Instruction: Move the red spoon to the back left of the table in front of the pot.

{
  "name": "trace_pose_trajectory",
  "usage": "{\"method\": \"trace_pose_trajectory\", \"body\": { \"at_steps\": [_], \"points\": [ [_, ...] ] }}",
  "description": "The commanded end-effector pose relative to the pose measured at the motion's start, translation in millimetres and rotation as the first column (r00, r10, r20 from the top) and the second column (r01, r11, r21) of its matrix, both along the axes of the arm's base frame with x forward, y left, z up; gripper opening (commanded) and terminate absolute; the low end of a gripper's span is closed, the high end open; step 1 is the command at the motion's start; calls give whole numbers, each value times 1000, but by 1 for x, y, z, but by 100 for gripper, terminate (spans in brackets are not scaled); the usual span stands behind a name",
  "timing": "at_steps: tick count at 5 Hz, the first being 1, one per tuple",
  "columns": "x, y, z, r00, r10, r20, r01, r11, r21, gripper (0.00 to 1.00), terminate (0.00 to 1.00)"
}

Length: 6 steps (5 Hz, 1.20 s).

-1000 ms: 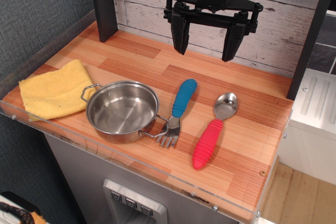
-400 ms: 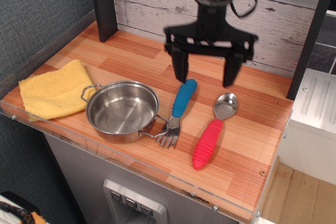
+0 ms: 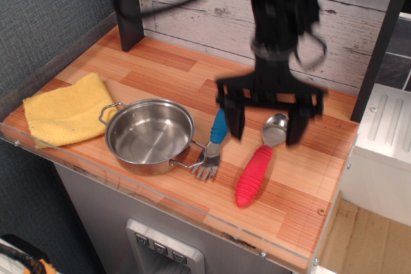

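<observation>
My gripper grabs the red spoon next, by its ribbed handle near the bowl (image 3: 259, 160), and then moves it to its place by the pot.
The red spoon (image 3: 257, 168) lies on the table (image 3: 160, 68) at the front right, its metal bowl pointing to the back and its ribbed red handle to the front. The steel pot (image 3: 149, 135) stands at the front left of centre. My gripper (image 3: 265, 126) is open and empty, blurred by motion. It hangs low over the spoon, with one finger (image 3: 235, 120) left of the spoon's bowl and the other finger to its right.
A fork with a blue handle (image 3: 215, 142) lies between the pot and the spoon, its tines by the pot's handle. A yellow cloth (image 3: 67, 110) lies at the front left. A dark post (image 3: 126, 4) stands at the back left.
My gripper has moved down and to the front right, from high near the back wall to just over the red spoon. It has stayed open. The objects have not moved.
</observation>
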State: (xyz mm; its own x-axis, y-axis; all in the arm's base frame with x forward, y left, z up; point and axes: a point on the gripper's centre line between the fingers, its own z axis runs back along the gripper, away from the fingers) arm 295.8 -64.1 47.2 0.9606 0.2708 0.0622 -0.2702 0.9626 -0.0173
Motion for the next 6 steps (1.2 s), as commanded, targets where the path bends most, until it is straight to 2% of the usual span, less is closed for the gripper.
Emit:
{"method": "trace_pose_trajectory", "body": {
  "at_steps": [1, 3, 4, 5, 6],
  "points": [
    [-4, 3, -15, 1000, -19, 17, 18, 1000, 19, 100, 0],
    [-4, 4, -31, 997, -31, 74, 34, 999, -38, 100, 0],
    [-3, 3, -34, 997, -35, 72, 38, 998, -41, 100, 0],
    [-3, 4, -34, 997, -30, 76, 34, 998, -51, 0, 0],
    [1, 6, -19, 995, 27, 92, -19, 996, -89, 0, 0]
  ]
}}
